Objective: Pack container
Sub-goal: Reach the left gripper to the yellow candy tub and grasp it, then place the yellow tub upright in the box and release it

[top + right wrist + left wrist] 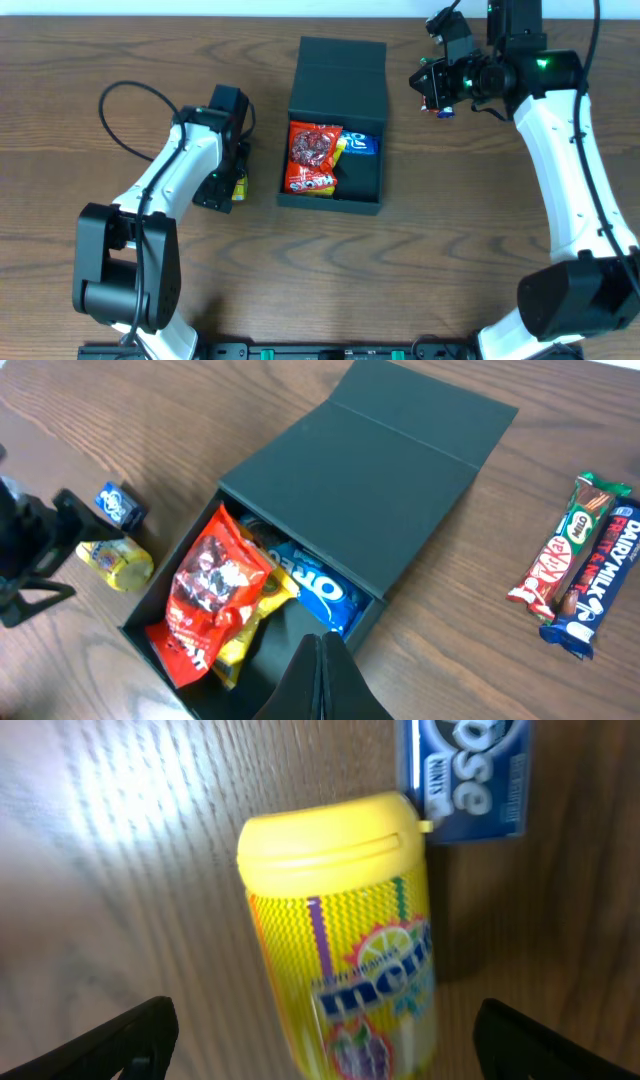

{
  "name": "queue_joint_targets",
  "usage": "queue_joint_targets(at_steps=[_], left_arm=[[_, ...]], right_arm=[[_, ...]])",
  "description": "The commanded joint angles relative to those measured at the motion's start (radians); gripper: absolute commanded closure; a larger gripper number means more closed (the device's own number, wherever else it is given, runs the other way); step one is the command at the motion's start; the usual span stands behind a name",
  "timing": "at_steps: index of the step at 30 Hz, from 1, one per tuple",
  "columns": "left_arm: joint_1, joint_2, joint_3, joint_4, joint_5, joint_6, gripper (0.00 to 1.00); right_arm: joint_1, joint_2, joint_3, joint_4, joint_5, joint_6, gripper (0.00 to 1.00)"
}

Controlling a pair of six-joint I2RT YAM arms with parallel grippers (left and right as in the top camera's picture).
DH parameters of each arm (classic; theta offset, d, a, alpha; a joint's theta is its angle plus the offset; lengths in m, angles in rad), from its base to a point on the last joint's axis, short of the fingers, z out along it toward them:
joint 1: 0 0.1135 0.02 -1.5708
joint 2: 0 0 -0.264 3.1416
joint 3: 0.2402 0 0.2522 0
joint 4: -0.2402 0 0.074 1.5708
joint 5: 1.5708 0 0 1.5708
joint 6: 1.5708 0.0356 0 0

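Note:
The Mentos bottle [240, 188] [345, 940] lies between my left gripper's fingers but below them, so it is too early to close before the fingers go lower.
The container [340, 75], a dark matte box, lies mid-table with its flap lid folded back. Inside are a red snack packet [312, 158], a yellow packet under it and a blue Oreo packet [360, 145]; these also show in the right wrist view, in the container [400, 460]. My left gripper [226, 188] stands open left of the box, its fingers [130, 1038] wide on either side of a yellow Mentos bottle [345, 940] lying on the table, not touching it. My right gripper [432, 85] hangs shut and empty beyond the box's far right corner, fingertips [322, 660] pressed together.
A small blue mint pack [465, 775] lies just past the bottle's cap. A KitKat bar [565, 550] and a Dairy Milk bar [600, 585] lie side by side on the wood to the right of the box. A black cable [130, 110] loops behind the left arm.

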Motion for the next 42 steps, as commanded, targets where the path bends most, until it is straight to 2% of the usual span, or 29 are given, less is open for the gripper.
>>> queue_joint_targets(at_steps=[1, 8, 12, 18, 24, 26, 28, 29, 34, 38, 42], left_arm=[[-0.002, -0.001, -0.045, 0.047, -0.006, -0.026, 0.05], [-0.002, -0.001, -0.133, 0.159, -0.015, -0.026, 0.04], [-0.002, -0.001, -0.142, 0.180, -0.019, -0.021, 0.00], [-0.002, -0.001, -0.146, 0.199, -0.027, -0.007, 0.32], [-0.002, -0.001, -0.146, 0.200, -0.036, 0.034, 0.56], [-0.002, -0.001, -0.145, 0.203, -0.036, 0.084, 0.69], [-0.002, -0.001, -0.145, 0.211, -0.035, 0.162, 0.88], [-0.002, -0.001, -0.142, 0.215, -0.035, 0.203, 0.94], [-0.002, -0.031, -0.078, 0.172, -0.037, 0.396, 0.94], [-0.013, -0.100, 0.021, 0.105, -0.109, 0.537, 0.94], [-0.075, -0.191, 0.117, 0.173, -0.197, 0.813, 0.94]], right_arm=[[-0.006, 0.003, 0.001, -0.001, 0.003, -0.019, 0.98], [-0.006, 0.003, 0.001, -0.002, 0.003, -0.019, 0.98], [-0.006, 0.003, 0.001, -0.002, 0.003, -0.019, 0.99], [-0.006, 0.003, 0.001, -0.002, 0.003, -0.019, 0.98], [-0.006, 0.003, 0.001, -0.003, 0.003, -0.019, 0.99], [-0.006, 0.003, 0.001, -0.003, 0.003, -0.019, 0.98], [-0.006, 0.003, 0.001, -0.003, 0.003, -0.019, 0.99], [-0.006, 0.003, 0.001, -0.003, 0.006, -0.019, 0.99], [-0.026, 0.003, 0.001, -0.003, 0.011, -0.019, 0.99], [-0.066, 0.003, 0.001, -0.006, 0.010, -0.018, 0.98], [-0.124, 0.003, 0.001, -0.006, 0.010, 0.017, 0.98]])
